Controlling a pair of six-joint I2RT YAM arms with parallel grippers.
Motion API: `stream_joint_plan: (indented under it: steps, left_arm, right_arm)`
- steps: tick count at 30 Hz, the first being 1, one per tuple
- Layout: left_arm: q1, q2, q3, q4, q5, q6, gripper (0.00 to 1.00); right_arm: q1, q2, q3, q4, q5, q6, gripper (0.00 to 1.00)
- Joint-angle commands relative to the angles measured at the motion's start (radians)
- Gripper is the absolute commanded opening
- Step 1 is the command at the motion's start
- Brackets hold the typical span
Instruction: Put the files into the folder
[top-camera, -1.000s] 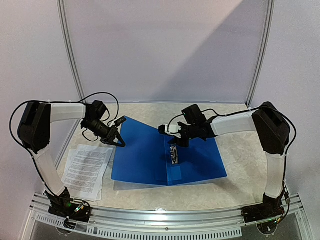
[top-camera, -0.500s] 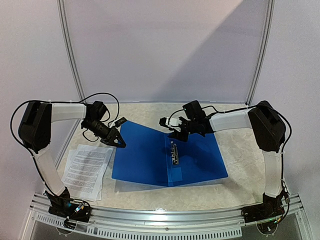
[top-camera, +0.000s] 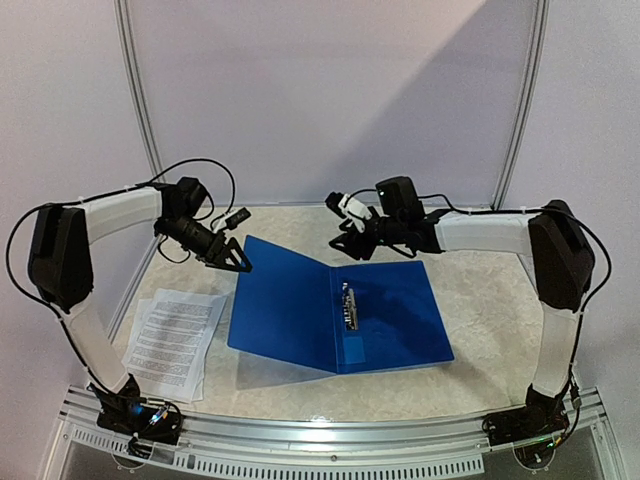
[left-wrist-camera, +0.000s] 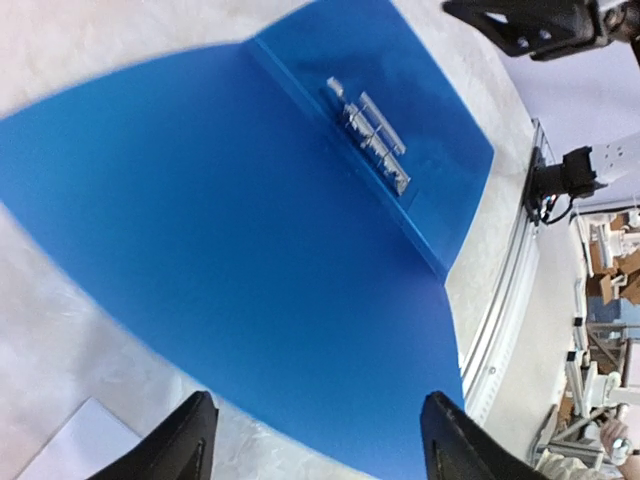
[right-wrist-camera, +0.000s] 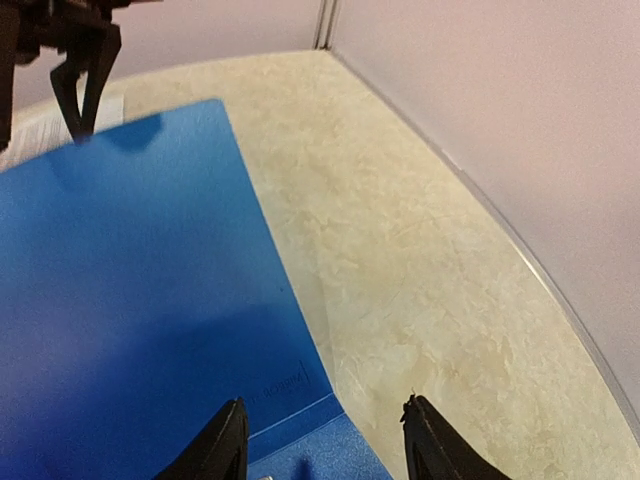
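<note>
My left gripper is to grab the far corner of the files next, away from the folder. The files' edge on the folder side then stays free for my right gripper.
The blue folder (top-camera: 300, 310) lies open in the middle of the table, its metal clip (top-camera: 347, 305) along the spine. Its left cover is tilted up a little, with shadow beneath it. The files (top-camera: 172, 338), white printed sheets, lie on the table left of the folder. My left gripper (top-camera: 240, 262) hovers open at the left cover's far corner, touching nothing; its wrist view shows the folder (left-wrist-camera: 250, 220) and clip (left-wrist-camera: 368, 135) beyond empty fingers (left-wrist-camera: 190, 445). My right gripper (top-camera: 345, 240) hangs open above the folder's far edge, over the folder (right-wrist-camera: 130, 300), holding nothing.
The beige table (top-camera: 500, 310) is ringed by white walls with metal posts at the back corners (top-camera: 150, 150). A metal rail (top-camera: 330, 430) runs along the near edge, carrying both arm bases. A corner of the files (left-wrist-camera: 80, 445) shows by my left fingers.
My left gripper has opened and let go of the left cover's edge, drawing up and back. My right gripper has risen from the clip toward the back and opened wider.
</note>
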Motion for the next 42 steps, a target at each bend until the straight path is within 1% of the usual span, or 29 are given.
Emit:
stream_joint_plan:
  steps: [1,4,6,7,9,11,14,19,22,25,29,32,35,38,42]
  left_arm:
    - [0.082,-0.072,0.111,-0.212,-0.029,0.167,0.75]
    - [0.184,-0.09,0.149,-0.353,-0.118,0.267,0.84]
    - [0.272,-0.095,0.136,-0.385,-0.22,0.306,0.9]
    - [0.336,-0.096,0.119,-0.383,-0.265,0.316,0.91]
    - [0.425,-0.088,0.08,-0.355,-0.351,0.332,0.92]
    - [0.484,-0.056,0.048,-0.308,-0.459,0.326,0.93]
    - [0.508,-0.001,0.013,-0.211,-0.625,0.305,0.93]
    - [0.506,0.078,-0.007,-0.074,-0.762,0.276,0.93]
    - [0.503,0.111,-0.014,-0.034,-0.775,0.275,0.9]
    - [0.502,0.156,-0.014,-0.012,-0.77,0.274,0.84]
    - [0.497,0.209,0.009,-0.032,-0.666,0.246,0.76]
    - [0.485,0.221,0.0,-0.026,-0.627,0.231,0.75]
    - [0.474,0.234,-0.025,-0.009,-0.643,0.233,0.74]
    - [0.469,0.238,-0.049,0.011,-0.661,0.229,0.65]
    - [0.448,0.219,-0.075,0.02,-0.668,0.229,0.5]
  right_arm:
    - [0.025,-0.129,0.028,-0.007,0.041,0.301,0.54]
    - [0.062,-0.169,0.028,-0.081,0.116,0.47,0.53]
    - [0.095,-0.194,0.023,-0.132,0.175,0.53,0.53]
    - [0.113,-0.202,0.015,-0.148,0.204,0.547,0.53]
    - [0.155,-0.219,-0.006,-0.164,0.249,0.569,0.53]
    - [0.182,-0.234,-0.033,-0.16,0.265,0.569,0.53]
    - [0.204,-0.242,-0.074,-0.136,0.253,0.572,0.53]
    - [0.21,-0.244,-0.133,-0.111,0.245,0.561,0.54]
    - [0.21,-0.245,-0.151,-0.105,0.235,0.552,0.54]
    - [0.21,-0.245,-0.164,-0.1,0.236,0.546,0.54]
    - [0.21,-0.242,-0.17,-0.092,0.238,0.542,0.54]
    - [0.21,-0.241,-0.17,-0.092,0.238,0.542,0.54]
    - [0.21,-0.239,-0.17,-0.092,0.237,0.547,0.54]
    - [0.21,-0.233,-0.163,-0.1,0.246,0.55,0.54]
    - [0.21,-0.222,-0.148,-0.116,0.254,0.548,0.54]
